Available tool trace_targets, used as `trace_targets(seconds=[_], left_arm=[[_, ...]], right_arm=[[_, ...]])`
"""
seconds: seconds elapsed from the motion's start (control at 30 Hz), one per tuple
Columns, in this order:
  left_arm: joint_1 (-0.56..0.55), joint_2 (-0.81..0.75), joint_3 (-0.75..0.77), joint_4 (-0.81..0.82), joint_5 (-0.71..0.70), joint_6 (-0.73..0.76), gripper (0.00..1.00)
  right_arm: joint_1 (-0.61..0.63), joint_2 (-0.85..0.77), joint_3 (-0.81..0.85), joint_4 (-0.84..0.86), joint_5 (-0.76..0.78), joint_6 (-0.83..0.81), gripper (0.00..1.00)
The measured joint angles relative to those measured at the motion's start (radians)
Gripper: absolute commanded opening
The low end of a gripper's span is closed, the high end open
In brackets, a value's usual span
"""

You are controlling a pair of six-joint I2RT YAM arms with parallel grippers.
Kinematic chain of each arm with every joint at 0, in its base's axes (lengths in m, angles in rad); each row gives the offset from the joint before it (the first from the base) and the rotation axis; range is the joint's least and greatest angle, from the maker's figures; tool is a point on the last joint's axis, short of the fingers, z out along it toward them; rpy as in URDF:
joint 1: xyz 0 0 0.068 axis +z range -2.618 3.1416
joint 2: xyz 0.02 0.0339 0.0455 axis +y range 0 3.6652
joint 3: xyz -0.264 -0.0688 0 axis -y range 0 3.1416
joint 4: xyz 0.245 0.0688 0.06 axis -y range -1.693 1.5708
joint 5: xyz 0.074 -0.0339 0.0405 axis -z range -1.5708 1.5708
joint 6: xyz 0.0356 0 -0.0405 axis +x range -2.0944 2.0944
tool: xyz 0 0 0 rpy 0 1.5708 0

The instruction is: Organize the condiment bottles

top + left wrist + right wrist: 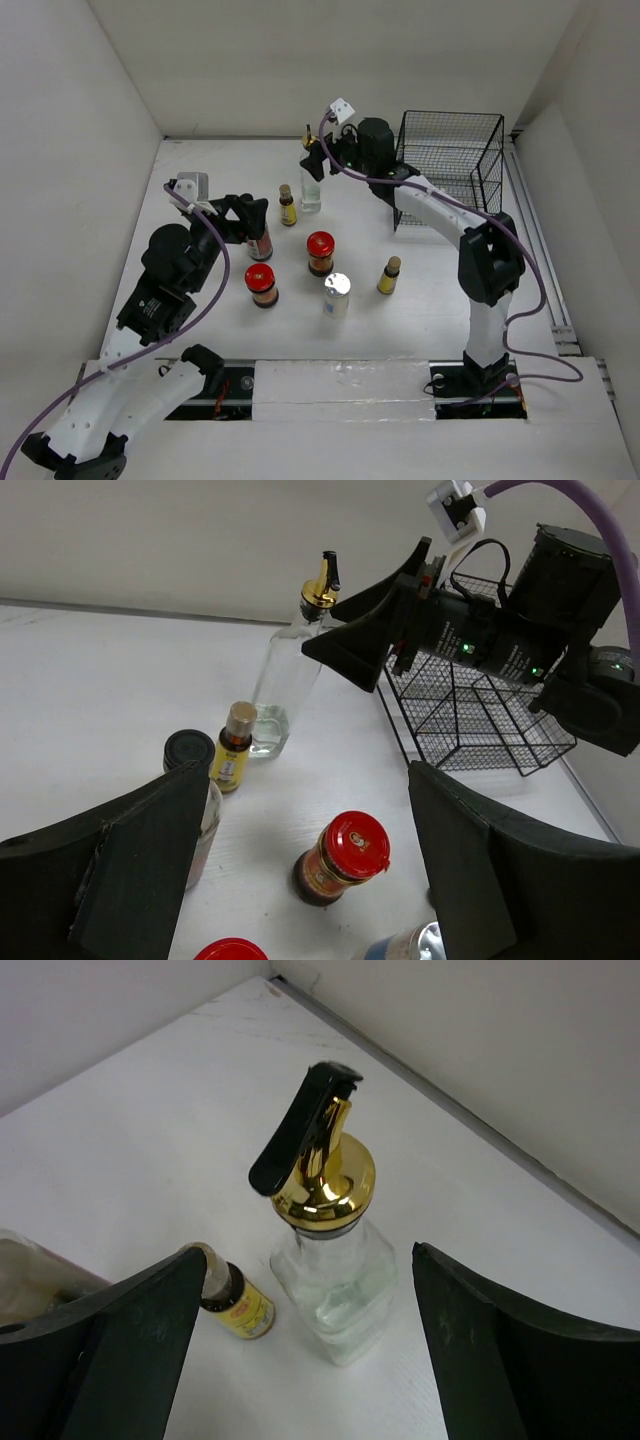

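Observation:
My right gripper's fingers are short of the clear bottle's neck (330,1247) below the gold spout (326,1178), so they would miss the bottle if I closed them now. I need to move forward first.
The tall clear gold-spouted bottle (311,183) stands at the back, and my open right gripper (320,160) is just beside its neck, to the right; in the right wrist view the bottle (335,1275) sits between the spread fingers of the gripper (300,1360). A small yellow brown-capped bottle (288,206) stands to its left. My open, empty left gripper (250,218) hangs over the dark black-capped bottle (260,245). In the left wrist view that bottle (190,755) is beside the left finger, and a red-lidded jar (343,857) lies between the fingers of the gripper (310,820). Another red-lidded jar (263,284), a silver-lidded jar (337,294) and a second yellow bottle (389,275) stand nearer.
A black wire basket (450,165) stands at the back right, behind the right arm. White walls close the table on the left, back and right. The first red-lidded jar (320,251) stands mid-table, in front of the two grippers.

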Motion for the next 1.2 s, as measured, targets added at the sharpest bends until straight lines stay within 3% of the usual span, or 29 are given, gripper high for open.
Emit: trace_targets(seconds=[0.2, 0.4, 0.43, 0.47, 0.57, 0.7, 0.93, 1.07, 1.2], left_arm=[[0.019, 0.005, 0.0, 0.0, 0.014, 0.0, 0.77], [0.021, 0.011, 0.0, 0.002, 0.02, 0.0, 0.77], [0.021, 0.011, 0.0, 0.002, 0.02, 0.0, 0.77], [0.021, 0.01, 0.0, 0.002, 0.021, 0.0, 0.77], [0.021, 0.009, 0.0, 0.005, 0.024, 0.0, 0.77], [0.021, 0.009, 0.0, 0.005, 0.031, 0.0, 0.77], [0.021, 0.009, 0.0, 0.005, 0.036, 0.0, 0.77], [0.021, 0.001, 0.0, 0.006, 0.042, 0.0, 0.77], [0.021, -0.009, 0.0, 0.008, 0.045, 0.0, 0.76]], right_arm=[[0.0, 0.083, 0.117, 0.023, 0.001, -0.006, 0.86], [0.002, 0.143, 0.141, 0.082, 0.011, 0.002, 0.52], [0.002, 0.148, 0.141, 0.086, 0.014, 0.005, 0.45], [0.003, 0.154, 0.14, 0.092, 0.016, 0.008, 0.3], [0.004, 0.16, 0.136, 0.115, 0.026, 0.021, 0.18], [0.008, 0.128, 0.061, 0.192, 0.045, 0.048, 0.16], [-0.005, -0.045, 0.006, 0.135, 0.114, 0.086, 0.13], [-0.06, -0.173, 0.025, 0.117, 0.132, 0.105, 0.12], [-0.189, -0.274, 0.089, 0.118, 0.154, 0.11, 0.11]])
